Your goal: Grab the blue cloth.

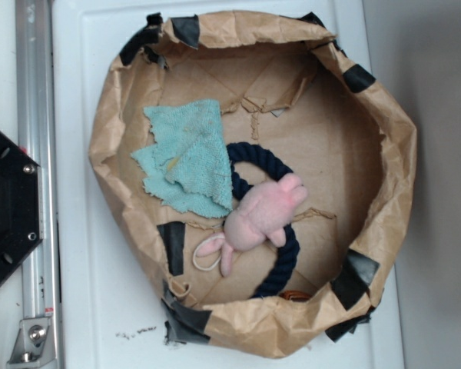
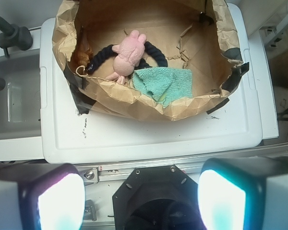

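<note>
I should next pinch the blue cloth by its crumpled middle (image 1: 186, 165) with my gripper to grab it from among the toys in the basket.
The blue cloth (image 1: 188, 155) is a crumpled light teal terry rag with frayed edges, lying in the left part of a brown paper basket (image 1: 384, 161). In the wrist view the blue cloth (image 2: 164, 82) rests against the basket's near wall. My gripper (image 2: 141, 201) is open, well short of the basket, above the black robot base, with nothing between its two glowing pads (image 2: 61, 201). The gripper does not show in the exterior view.
A pink plush toy (image 1: 263, 215) lies on a dark navy rope ring (image 1: 280, 231) just right of the cloth, touching its edge. The basket sits on a white lid (image 2: 149, 134). A black base plate (image 1: 4, 207) and a metal rail (image 1: 34, 154) stand at the left.
</note>
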`<control>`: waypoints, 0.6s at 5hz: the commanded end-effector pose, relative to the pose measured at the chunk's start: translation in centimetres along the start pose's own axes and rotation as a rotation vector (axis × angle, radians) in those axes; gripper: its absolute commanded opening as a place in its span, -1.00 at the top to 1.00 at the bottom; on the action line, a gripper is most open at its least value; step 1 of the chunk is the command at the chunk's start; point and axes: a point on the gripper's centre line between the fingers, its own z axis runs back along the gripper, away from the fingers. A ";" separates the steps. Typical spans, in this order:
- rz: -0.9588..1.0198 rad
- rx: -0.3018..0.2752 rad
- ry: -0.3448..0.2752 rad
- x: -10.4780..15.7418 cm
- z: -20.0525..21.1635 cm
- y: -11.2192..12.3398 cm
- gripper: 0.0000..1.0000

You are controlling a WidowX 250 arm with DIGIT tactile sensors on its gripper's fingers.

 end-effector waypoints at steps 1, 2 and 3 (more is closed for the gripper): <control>0.000 0.000 0.000 0.0 0.0 0.0 -1.00; -0.008 0.058 0.043 4.4 -5.5 1.1 -1.00; 0.020 0.105 0.084 8.3 -10.2 2.6 -1.00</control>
